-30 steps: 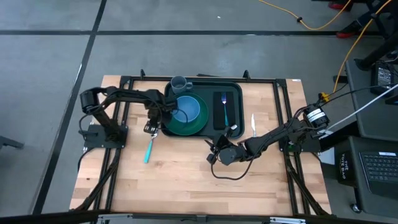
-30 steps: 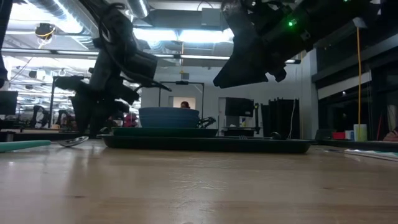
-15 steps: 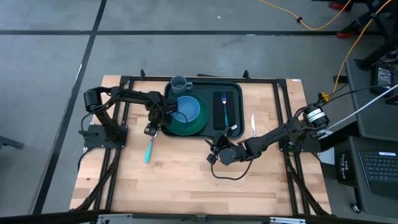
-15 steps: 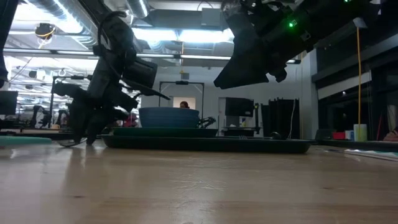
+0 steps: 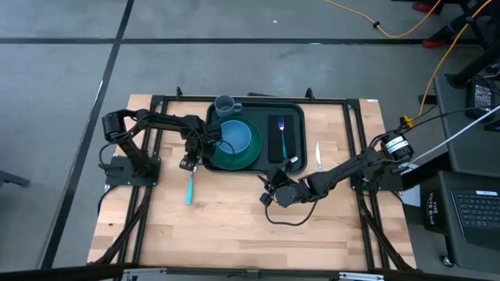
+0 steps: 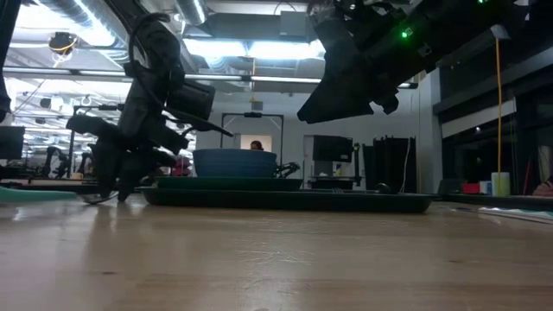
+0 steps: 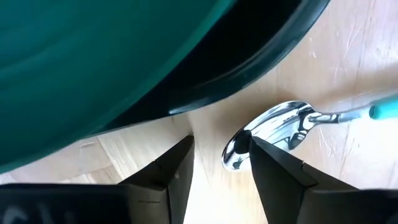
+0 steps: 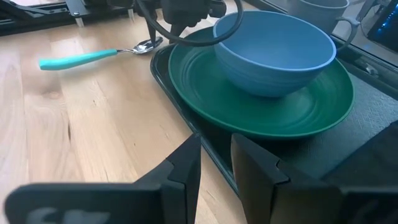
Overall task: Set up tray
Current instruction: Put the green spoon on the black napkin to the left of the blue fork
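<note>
The tip of the spoon's shiny bowl lies between my left gripper's lowered fingers and closing would catch the spoon, so my left gripper closes on it next.
The dark green tray lies at the table's far middle. It carries a green plate with a blue bowl, a grey-blue cup and a blue fork on a black rectangle. A spoon with a teal handle lies on the wood just left of the tray, with its shiny bowl nearest the tray's corner. My left gripper is open, low over that spoon bowl. My right gripper is open by a narrow gap, raised off the table near the tray's near edge, holding nothing. My left gripper comes from above, pointing down, beside the tray's left rim. One fingertip stands against the edge of the spoon's bowl. The other finger is on bare wood. The spoon lies flat on the table, not pinched.
A knife lies on the wood right of the tray. Black frame rails run along the table's left, right and far sides. The near half of the table is bare wood. Cables trail from my right arm.
My left gripper has shifted slightly toward the table's left and come down beside the tray's rim. The spoon has turned on the table. Its teal handle end has swung a little toward the right, and its bowl end has stayed by the gripper.
</note>
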Controlling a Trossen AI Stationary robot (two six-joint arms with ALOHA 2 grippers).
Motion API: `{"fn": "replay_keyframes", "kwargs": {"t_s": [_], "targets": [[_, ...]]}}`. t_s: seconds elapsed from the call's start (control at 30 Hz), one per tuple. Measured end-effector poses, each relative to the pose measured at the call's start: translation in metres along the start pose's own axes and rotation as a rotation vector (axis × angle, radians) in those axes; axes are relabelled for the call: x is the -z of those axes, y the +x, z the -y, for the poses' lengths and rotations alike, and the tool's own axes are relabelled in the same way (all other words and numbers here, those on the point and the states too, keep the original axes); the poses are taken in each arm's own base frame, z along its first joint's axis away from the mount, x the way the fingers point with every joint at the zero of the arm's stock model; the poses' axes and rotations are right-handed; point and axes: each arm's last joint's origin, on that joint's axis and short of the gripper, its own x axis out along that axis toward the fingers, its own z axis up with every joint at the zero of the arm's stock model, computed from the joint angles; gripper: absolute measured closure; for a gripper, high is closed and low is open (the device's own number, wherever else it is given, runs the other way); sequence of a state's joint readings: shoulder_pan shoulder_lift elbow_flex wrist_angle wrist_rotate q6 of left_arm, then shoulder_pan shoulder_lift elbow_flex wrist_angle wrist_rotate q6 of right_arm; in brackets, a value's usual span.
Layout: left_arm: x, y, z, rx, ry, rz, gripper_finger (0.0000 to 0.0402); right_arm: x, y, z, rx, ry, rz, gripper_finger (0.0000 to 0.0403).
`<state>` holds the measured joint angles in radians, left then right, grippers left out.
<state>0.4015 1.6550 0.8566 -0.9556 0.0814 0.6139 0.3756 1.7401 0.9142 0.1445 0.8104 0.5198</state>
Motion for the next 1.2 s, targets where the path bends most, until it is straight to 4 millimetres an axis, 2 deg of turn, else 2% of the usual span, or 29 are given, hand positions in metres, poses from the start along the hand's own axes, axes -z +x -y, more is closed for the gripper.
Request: {"fn": "replay_keyframes", "kwargs": {"t_s": [0.17, 0.53, 0.9, 1.2], "targets": [[0.001, 0.0, 0.001, 0.006, 0.001, -0.007, 0.0284, 0.0, 0.0, 0.0, 0.0, 0.0, 0.0, 0.0309], [0.006, -0.001, 0.005, 0.051, -0.003, -0.055, 0.0393, 0.0, 0.0, 0.0, 0.009, -0.002, 0.005, 0.0309], [0.007, -0.003, 0.006, 0.057, -0.035, -0.064, 0.0399, -0.001, 0.002, 0.002, 0.017, 0.001, 0.005, 0.0309], [0.006, -0.033, 0.012, 0.026, -0.106, -0.035, 0.04, -0.001, 0.002, 0.002, 0.017, 0.001, 0.004, 0.0309]]}}
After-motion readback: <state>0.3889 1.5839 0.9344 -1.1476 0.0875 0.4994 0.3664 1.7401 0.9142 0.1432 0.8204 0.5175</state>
